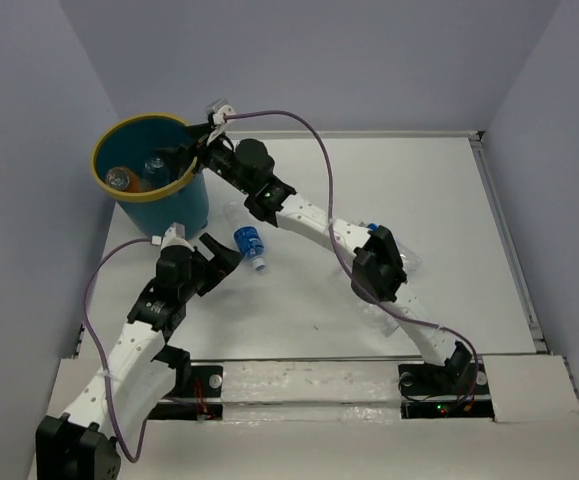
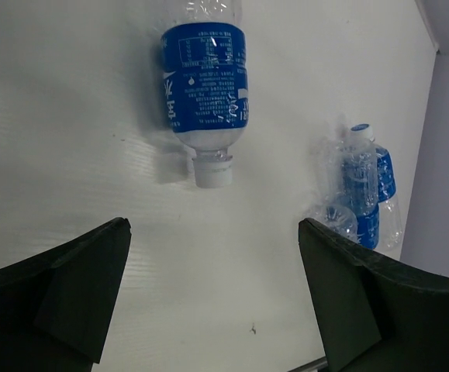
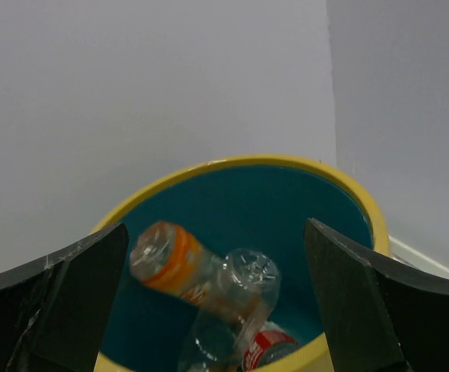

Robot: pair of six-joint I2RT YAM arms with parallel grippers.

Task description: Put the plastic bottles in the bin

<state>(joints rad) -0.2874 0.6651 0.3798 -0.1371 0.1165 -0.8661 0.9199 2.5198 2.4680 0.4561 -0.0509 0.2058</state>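
Observation:
My left gripper grabs the bottle by its clear base end next, leaving the blue-labelled bottle's white cap [image 1: 258, 264] free to enter the bin first.
The teal bin with a yellow rim [image 1: 104, 145] stands at the far left; in the right wrist view [image 3: 364, 205] it holds an orange bottle [image 3: 166, 260], a clear bottle [image 3: 243, 291] and a red-labelled bottle [image 3: 274, 349]. My right gripper [image 1: 191, 148] is open and empty over the bin's near rim. A clear bottle with a blue label [image 1: 249, 245] lies on the table, its white cap [image 2: 212, 172] toward my left gripper [image 1: 221, 258], which is open and empty just short of it. More blue-labelled bottles [image 2: 364, 198] lie to the right, under the right arm [image 1: 384, 262].
The table [image 1: 419, 190] is white, with grey walls close on the left, back and right. The right arm stretches diagonally across the table from its base [image 1: 439, 380] to the bin. A metal rail [image 1: 509, 240] runs along the table's right edge.

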